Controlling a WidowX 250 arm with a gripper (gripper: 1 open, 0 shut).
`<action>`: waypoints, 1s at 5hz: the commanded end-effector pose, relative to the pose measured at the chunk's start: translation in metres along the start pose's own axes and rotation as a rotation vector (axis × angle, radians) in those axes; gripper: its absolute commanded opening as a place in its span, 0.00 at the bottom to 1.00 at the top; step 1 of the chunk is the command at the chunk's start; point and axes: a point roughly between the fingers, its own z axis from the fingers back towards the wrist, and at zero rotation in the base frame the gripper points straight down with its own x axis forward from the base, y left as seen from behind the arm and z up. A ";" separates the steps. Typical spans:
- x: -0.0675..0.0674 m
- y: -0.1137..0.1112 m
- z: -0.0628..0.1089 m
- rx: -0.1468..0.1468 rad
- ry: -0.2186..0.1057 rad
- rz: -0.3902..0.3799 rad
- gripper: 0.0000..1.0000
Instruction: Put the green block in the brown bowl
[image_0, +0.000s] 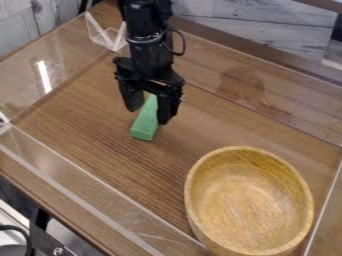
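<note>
My gripper grabs the long sides of the green block (146, 121) next, to put it in the brown bowl (250, 200).
The green block (146, 121) lies flat on the wooden table, a slim bright bar running toward the camera. My black gripper (151, 103) points straight down over the block's far end, open, with one finger (131, 96) left of the bar and the other on its right. The far end of the block is hidden between the fingers, and whether they touch it cannot be told. The brown bowl (250, 200) sits at the lower right, round, light wood with a thick rim, holding nothing, well apart from the block.
A clear plastic wall (54, 60) rims the table on the left and front sides. A whitish-grey wood-plank wall (267, 25) runs along the back. Bare wood lies between the block and the bowl.
</note>
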 end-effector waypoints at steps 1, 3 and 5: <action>0.003 0.003 0.002 0.005 -0.032 0.000 1.00; 0.003 0.005 -0.009 0.004 -0.038 -0.005 1.00; 0.003 0.007 -0.021 0.001 -0.043 -0.012 1.00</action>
